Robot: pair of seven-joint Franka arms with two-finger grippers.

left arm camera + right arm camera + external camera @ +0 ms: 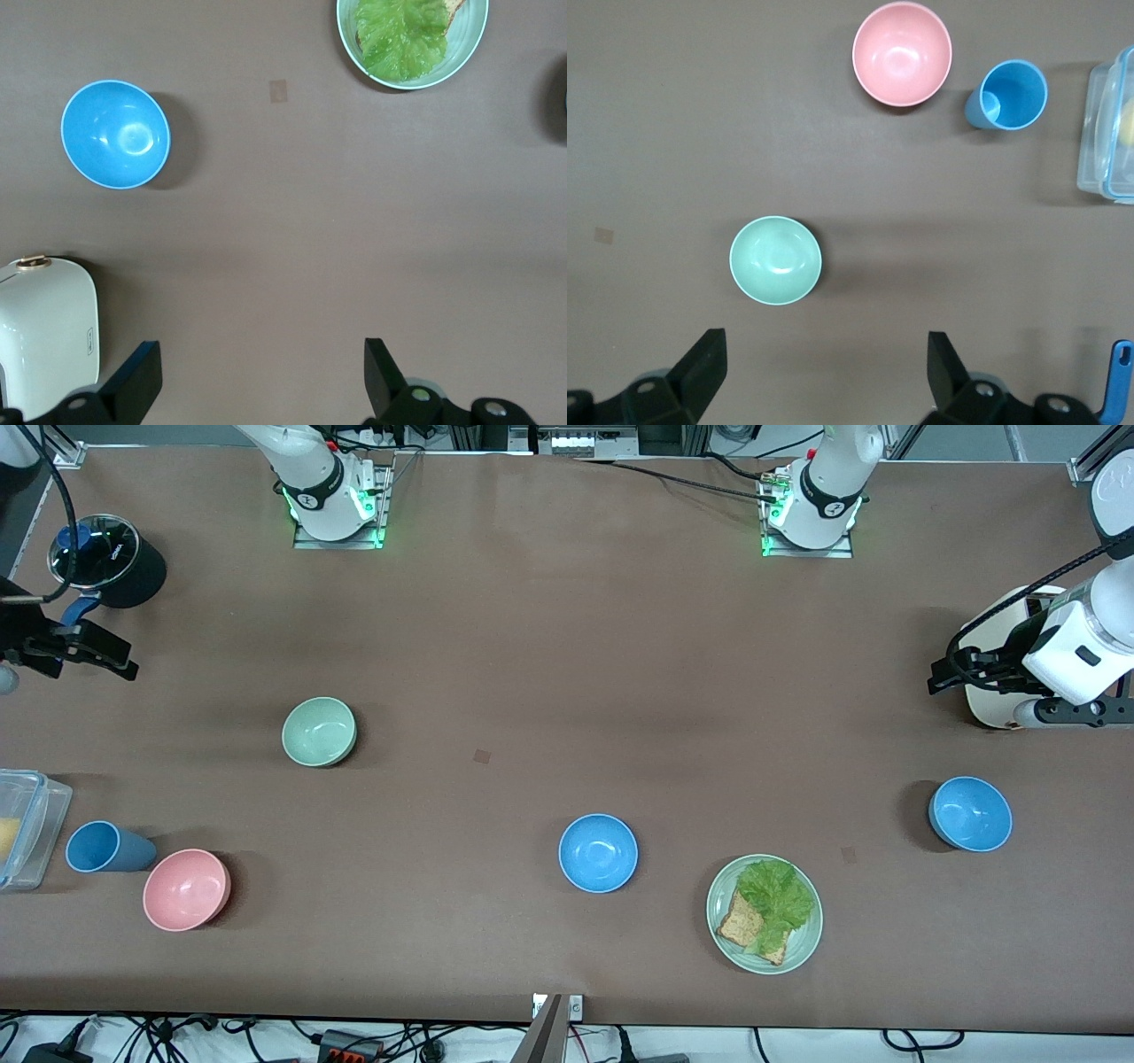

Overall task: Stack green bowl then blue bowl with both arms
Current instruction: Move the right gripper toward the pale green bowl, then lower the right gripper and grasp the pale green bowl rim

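My right gripper should grab the rim of the pale green bowl next, so the stack can start with the green bowl [319,732].
The pale green bowl [319,732] sits upright toward the right arm's end of the table; it also shows in the right wrist view [775,259]. One blue bowl [598,853] sits mid-table, nearer the front camera. A second blue bowl [970,813] sits toward the left arm's end and shows in the left wrist view [115,134]. My right gripper [111,657] is open and empty in the air at the right arm's end; its view [824,376] shows bare table between the fingers. My left gripper [950,671] is open and empty over a white appliance; its view [261,381] shows the same.
A pink bowl [187,889], a blue cup [106,847] and a clear container [22,828] lie near the right arm's end. A black pot with a glass lid [106,558] stands by the right gripper. A green plate [802,948] holds lettuce and bread. The white appliance [997,695] stands under the left gripper.
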